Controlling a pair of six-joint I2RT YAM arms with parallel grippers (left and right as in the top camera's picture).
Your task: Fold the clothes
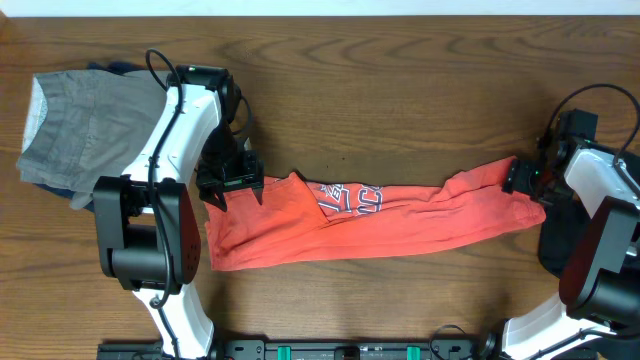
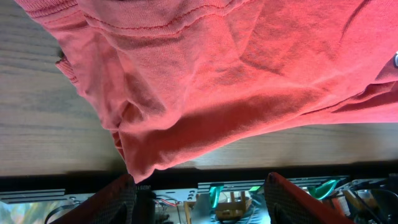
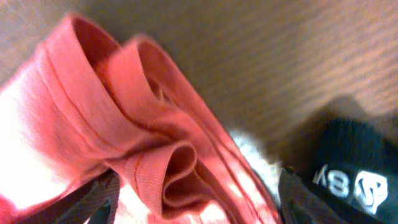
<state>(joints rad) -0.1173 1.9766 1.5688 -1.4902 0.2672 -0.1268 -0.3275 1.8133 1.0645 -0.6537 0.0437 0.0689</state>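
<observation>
I need to pick up the coral-red T-shirt (image 1: 400, 225) with my right gripper next, by the folded hem at its end (image 1: 521, 194), to fold that end inward.
The coral-red T-shirt (image 1: 400, 225) lies bunched into a long band across the table, with part of its white lettering (image 1: 350, 200) showing. My left gripper (image 1: 236, 196) is open just above the shirt's left end. In the left wrist view the shirt (image 2: 236, 74) fills only part of the frame and lies on the table beyond the spread, empty fingers (image 2: 199, 199). My right gripper (image 1: 516, 180) is at the shirt's right end. In the right wrist view its fingers (image 3: 196, 208) stand wide apart on either side of a folded hem of the shirt (image 3: 155, 155). That view is blurred.
A folded grey garment (image 1: 75, 125) lies on a dark blue one at the back left of the wooden table (image 1: 400, 100). The table's near edge and the arm bases (image 1: 350, 350) are just in front of the shirt.
</observation>
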